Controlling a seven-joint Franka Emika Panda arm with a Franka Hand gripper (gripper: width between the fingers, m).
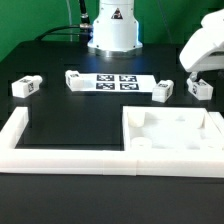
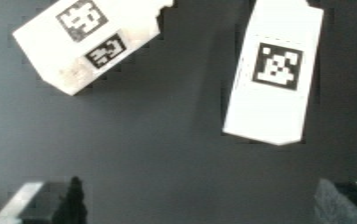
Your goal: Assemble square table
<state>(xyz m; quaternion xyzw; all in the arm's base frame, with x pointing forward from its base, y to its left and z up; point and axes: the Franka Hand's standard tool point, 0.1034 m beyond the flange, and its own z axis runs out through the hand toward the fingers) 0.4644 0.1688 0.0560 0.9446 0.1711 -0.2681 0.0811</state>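
My gripper grabs the white tagged leg by its plain end [image 1: 204,92] next, to fit it into the white square tabletop.
The white square tabletop [image 1: 175,130] lies at the exterior view's right front, inside the border wall. Short white tagged legs lie loose on the black table: one at the far left [image 1: 25,86], one by the marker board's left end [image 1: 74,78], one by its right end [image 1: 162,91] and one at the far right [image 1: 200,88]. My gripper [image 1: 197,72] hangs above the far-right leg. In the wrist view two legs [image 2: 90,42] [image 2: 276,70] lie below, apart from my open, empty gripper [image 2: 201,205]. Its fingers [image 2: 50,200] touch nothing.
The marker board [image 1: 115,82] lies flat in the middle, in front of the robot base [image 1: 112,30]. A long low white border wall [image 1: 60,155] runs along the front and left side.
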